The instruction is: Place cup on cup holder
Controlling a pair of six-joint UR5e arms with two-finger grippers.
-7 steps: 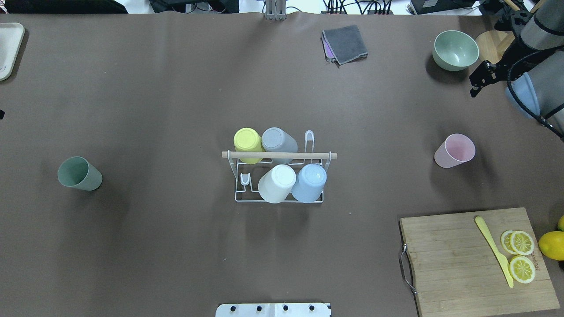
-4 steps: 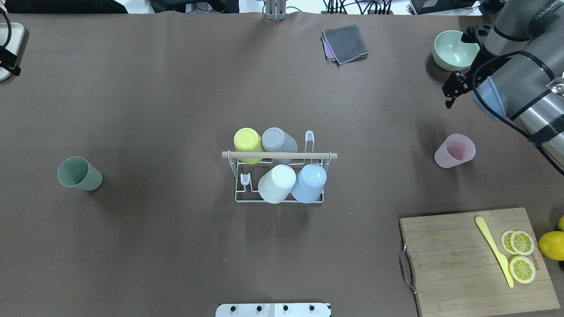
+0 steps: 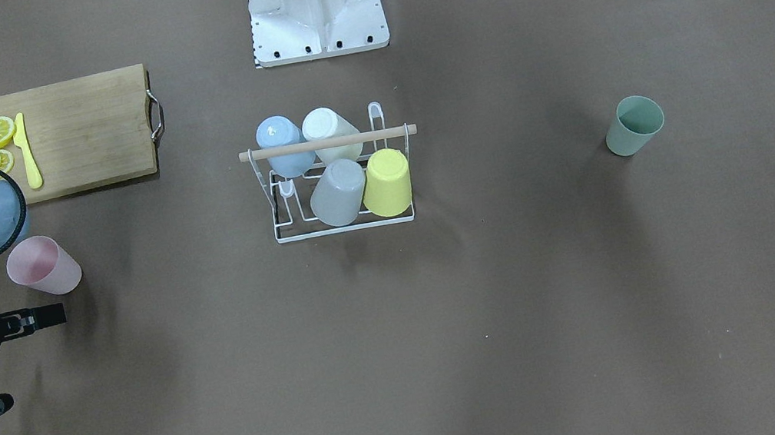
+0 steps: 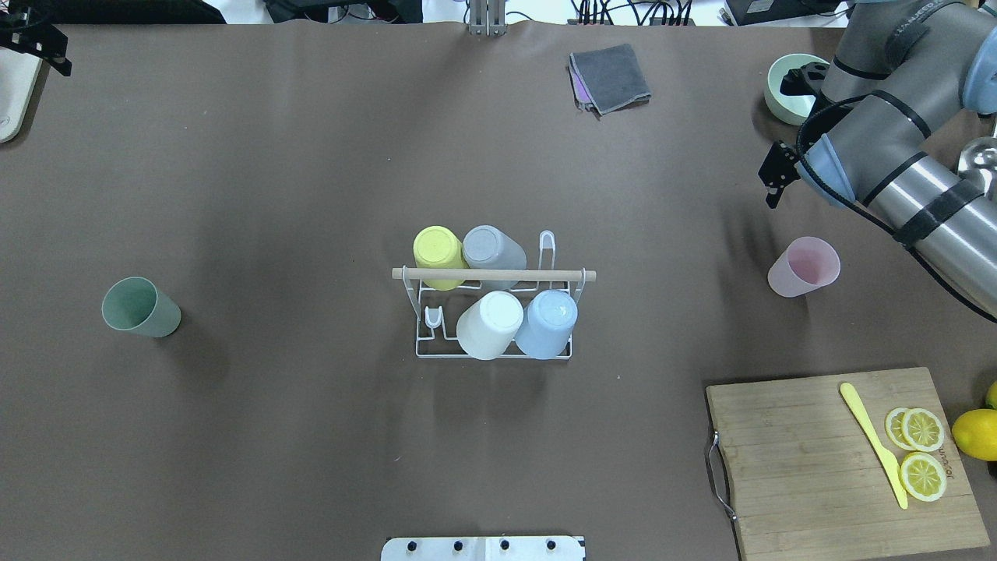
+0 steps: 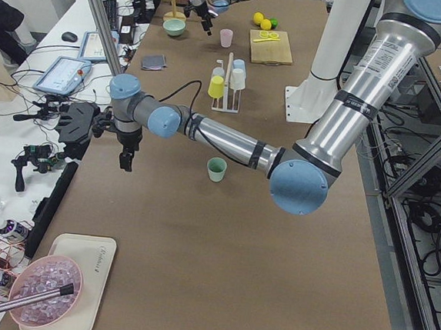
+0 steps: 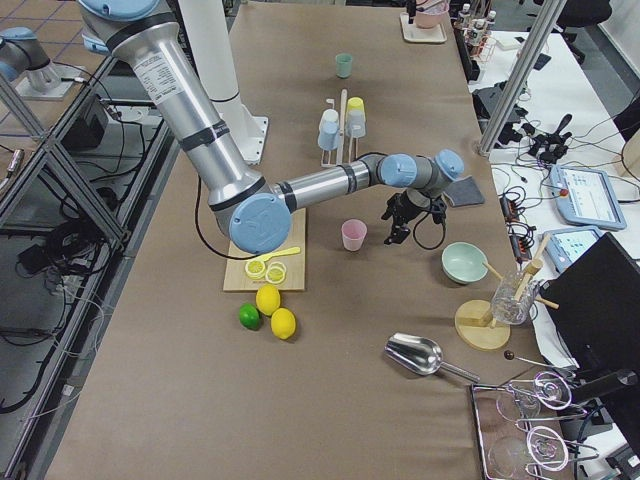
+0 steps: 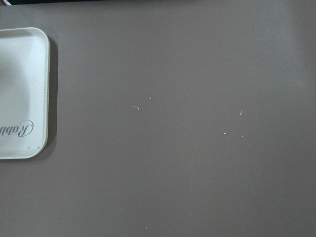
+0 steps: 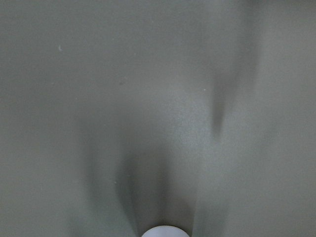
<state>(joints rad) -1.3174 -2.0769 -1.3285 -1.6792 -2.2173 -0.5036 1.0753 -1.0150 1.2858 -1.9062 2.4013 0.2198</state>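
The pink cup should hang upside down on the cup holder (image 3: 328,144), so my right gripper needs to take hold of the cup around its body from both sides next.
The white wire cup holder (image 4: 494,352) with a wooden rod (image 4: 494,274) stands mid-table, also in the front view (image 3: 345,229). Yellow, grey, white and blue cups hang upside down on it. A pink cup (image 4: 804,267) stands upright at the right; its rim shows at the bottom edge of the right wrist view (image 8: 165,232). A green cup (image 4: 140,307) stands at the left. My right gripper (image 4: 775,183) hovers just beyond the pink cup, fingers apart and empty. My left gripper (image 4: 54,58) is over the far left corner, well away from the green cup, empty; I cannot tell whether it is open or closed.
A green bowl (image 4: 787,89) sits under the right arm. A grey cloth (image 4: 610,78) lies at the back. A cutting board (image 4: 810,467) with lemon slices and a yellow knife is front right. A white tray (image 7: 22,94) lies at the far left.
The right arm swung in from the right edge, its gripper moving left to just beyond the pink cup. The left gripper moved along the left edge to the far corner. The cups stayed put.
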